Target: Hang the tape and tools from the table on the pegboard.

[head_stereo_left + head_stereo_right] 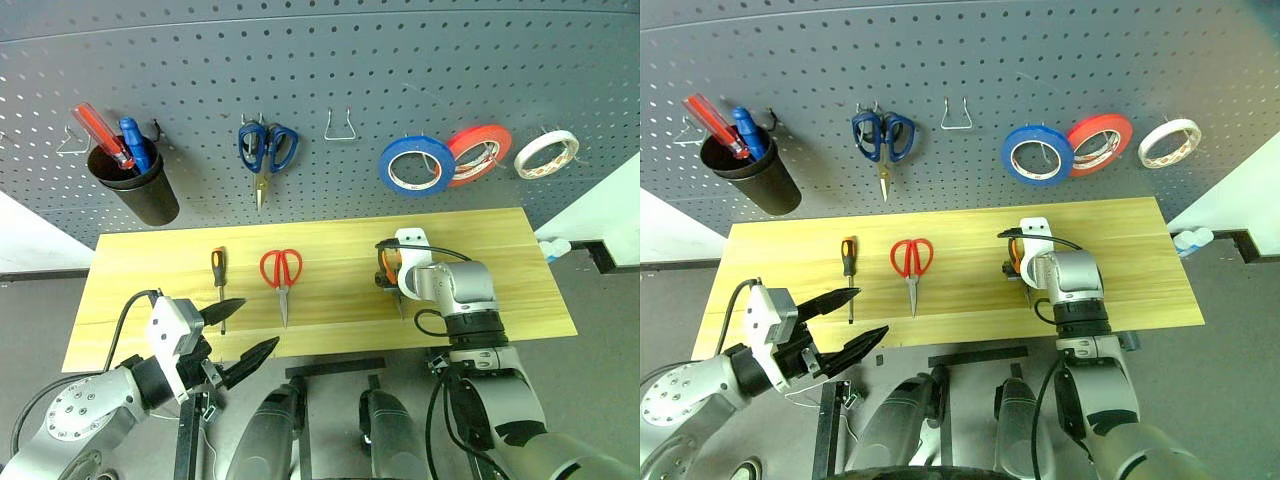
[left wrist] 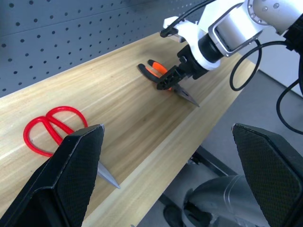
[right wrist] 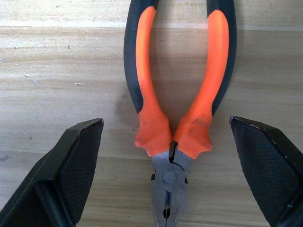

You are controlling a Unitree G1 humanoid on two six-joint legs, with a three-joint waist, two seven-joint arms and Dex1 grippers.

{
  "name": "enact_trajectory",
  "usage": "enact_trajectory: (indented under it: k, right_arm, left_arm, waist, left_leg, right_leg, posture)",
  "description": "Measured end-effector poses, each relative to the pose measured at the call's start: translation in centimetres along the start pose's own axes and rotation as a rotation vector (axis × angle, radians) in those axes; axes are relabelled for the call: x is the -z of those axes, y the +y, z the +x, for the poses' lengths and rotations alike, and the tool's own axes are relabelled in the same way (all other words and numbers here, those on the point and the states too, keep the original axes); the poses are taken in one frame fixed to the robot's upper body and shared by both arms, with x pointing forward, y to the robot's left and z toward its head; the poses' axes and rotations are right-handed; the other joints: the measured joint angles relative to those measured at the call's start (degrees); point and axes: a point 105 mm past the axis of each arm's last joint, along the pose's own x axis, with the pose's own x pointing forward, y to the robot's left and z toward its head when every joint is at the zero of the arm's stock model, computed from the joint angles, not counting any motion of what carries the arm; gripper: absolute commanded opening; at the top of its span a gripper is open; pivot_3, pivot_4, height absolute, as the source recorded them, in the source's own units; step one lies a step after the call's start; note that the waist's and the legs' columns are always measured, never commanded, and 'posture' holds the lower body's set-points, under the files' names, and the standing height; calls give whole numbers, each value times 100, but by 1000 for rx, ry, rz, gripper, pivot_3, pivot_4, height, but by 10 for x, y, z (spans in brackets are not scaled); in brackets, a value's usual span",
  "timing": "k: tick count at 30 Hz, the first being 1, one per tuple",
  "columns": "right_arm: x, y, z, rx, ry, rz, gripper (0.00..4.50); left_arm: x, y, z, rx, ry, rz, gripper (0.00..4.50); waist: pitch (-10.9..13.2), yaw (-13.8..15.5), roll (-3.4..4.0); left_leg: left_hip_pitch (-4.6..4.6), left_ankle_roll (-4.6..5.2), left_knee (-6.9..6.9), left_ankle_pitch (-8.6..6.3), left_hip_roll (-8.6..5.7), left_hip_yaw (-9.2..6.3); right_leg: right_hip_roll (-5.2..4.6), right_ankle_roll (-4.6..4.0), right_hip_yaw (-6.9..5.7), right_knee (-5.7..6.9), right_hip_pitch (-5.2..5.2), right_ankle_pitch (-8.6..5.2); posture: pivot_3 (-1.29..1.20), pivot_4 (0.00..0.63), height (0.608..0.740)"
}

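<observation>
My right gripper should close on the pliers now and would hold them, with its fingers beside the orange collars at the joint (image 3: 173, 138) in the right wrist view.
The pliers (image 3: 173, 118) with orange-and-black handles lie flat on the wooden table (image 1: 500, 250). My right gripper (image 3: 168, 165) hovers just over them, open, one finger on each side of the joint. The red-handled scissors (image 1: 282, 275) and the slim screwdriver (image 1: 218, 268) lie further left on the table. My left gripper (image 1: 240, 335) is open and empty at the table's front edge, in front of the scissors and screwdriver. The whitish tape ring (image 1: 545, 153) hangs on the pegboard (image 1: 330, 60) at the far right.
On the pegboard hang a black cup (image 1: 135, 185) with red and blue handles sticking out, blue-handled scissors (image 1: 266, 150), an empty wire hook (image 1: 340, 128), a blue tape roll (image 1: 417, 165) and a red tape roll (image 1: 478, 153).
</observation>
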Motion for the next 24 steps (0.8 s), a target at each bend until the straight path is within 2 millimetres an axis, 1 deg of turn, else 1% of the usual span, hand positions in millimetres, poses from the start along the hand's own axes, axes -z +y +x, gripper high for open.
enact_trajectory:
  k: [20, 23, 24]
  right_arm:
    - [1, -1, 1, -2, -18, -27, 4469]
    - [0, -1, 1, 0, -23, -32, 3951]
    - [0, -1, 1, 3, -25, -33, 3639]
  left_arm:
    - [-4, -4, 0, 3, 4, -8, 4500]
    - [-4, -6, -1, 5, 4, -11, 4500]
    - [-4, -6, -1, 5, 5, -12, 4500]
  waist:
    - [67, 7, -15]
    - [70, 8, -16]
    - [71, 8, -16]
  left_leg:
    - [-10, 7, -8, -5, 0, 0]
    - [-10, 8, -13, -6, 0, 0]
    - [-10, 8, -15, -6, 0, 0]
  right_leg:
    - [-1, 1, -2, -27, -1, 1]
    - [-1, 1, -2, -32, 0, 1]
    - [-1, 1, -2, -34, 0, 1]
  posture:
    - [67, 359, 740]
    - [68, 361, 740]
    - [68, 361, 740]
